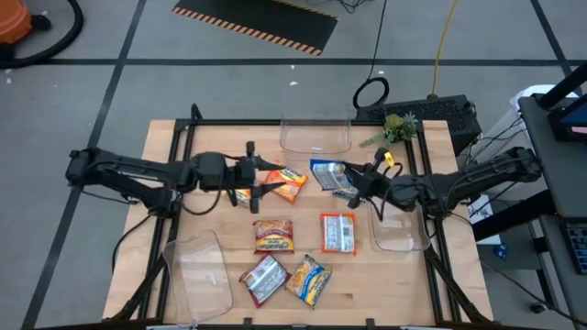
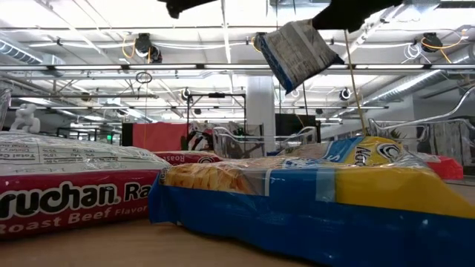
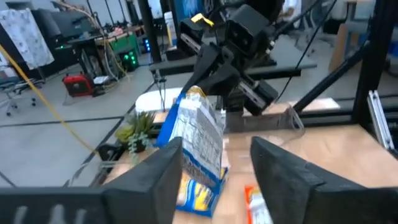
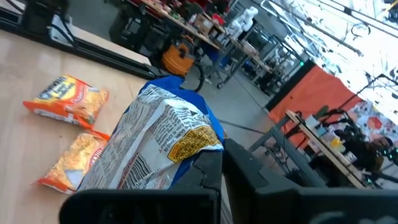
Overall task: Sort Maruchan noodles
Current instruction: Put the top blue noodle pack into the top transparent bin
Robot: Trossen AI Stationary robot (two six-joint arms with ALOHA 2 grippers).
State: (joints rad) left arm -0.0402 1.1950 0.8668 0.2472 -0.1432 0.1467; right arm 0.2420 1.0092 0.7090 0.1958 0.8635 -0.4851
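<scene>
The blue-and-yellow noodle packet needs to be sorted into its clear bin [image 1: 316, 136], so I will reach the packet with my left gripper and grab its loose end [image 1: 317, 169].
My right gripper [image 1: 359, 180] is shut on a blue-and-yellow noodle packet [image 1: 330, 174] and holds it in the air over the table's far middle; the low view shows the packet [image 2: 298, 53] well above the tabletop. My left gripper [image 1: 266, 180] is open and hovers left of it, beside an orange packet [image 1: 288, 184] lying flat. A second orange packet [image 1: 240, 194] lies under the left arm. In the left wrist view the open fingers [image 3: 217, 167] frame the lifted packet [image 3: 199, 134]. Several more packets lie flat toward the near edge. My right gripper pinches the blue-and-yellow packet between its two fingers at the edge facing the table's right [image 4: 200, 148], coming level from the right. The packet is lifted clear and hangs tilted, its free end [image 2: 278, 63] pointing down and toward the left arm.
Clear bins stand at the far middle [image 1: 316, 135], the near left [image 1: 197, 272] and the right [image 1: 401, 231]. Red [image 1: 272, 236], orange-red [image 1: 337, 232], brown-silver [image 1: 264, 279] and blue-yellow [image 1: 309, 280] packets lie flat near the near edge. A small plant [image 1: 400, 126] sits at the far right corner.
</scene>
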